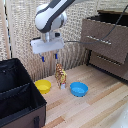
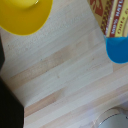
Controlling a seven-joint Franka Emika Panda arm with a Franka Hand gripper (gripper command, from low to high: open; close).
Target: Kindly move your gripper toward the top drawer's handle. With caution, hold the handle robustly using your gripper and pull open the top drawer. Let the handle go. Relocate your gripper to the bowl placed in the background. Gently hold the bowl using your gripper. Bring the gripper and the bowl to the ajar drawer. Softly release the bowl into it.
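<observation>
The yellow bowl needs to go gently into the open drawer, so my gripper needs to grab it by its rim (image 1: pixel 48 84) (image 2: pixel 40 24) next.
The yellow bowl (image 1: pixel 43 86) sits on the wooden table, and its rim shows in the wrist view (image 2: pixel 22 15). My gripper (image 1: pixel 49 59) hangs well above the table, a little toward the exterior view's right of the yellow bowl, with its blue-tipped fingers (image 1: pixel 42 58) apart and nothing between them. The dresser stands at the exterior view's right. Its top drawer (image 1: pixel 105 44) stands out from the body with a dark opening above it, and the handle (image 1: pixel 97 40) is a thin bar across its front. The handle is free of the gripper.
A blue bowl (image 1: pixel 78 89) (image 2: pixel 119 50) lies to the right of the yellow one. A printed food box (image 1: pixel 61 75) (image 2: pixel 107 15) stands between them. A black case (image 1: pixel 17 92) fills the exterior view's left. The lower drawer (image 1: pixel 107 62) is shut. A bamboo screen stands behind.
</observation>
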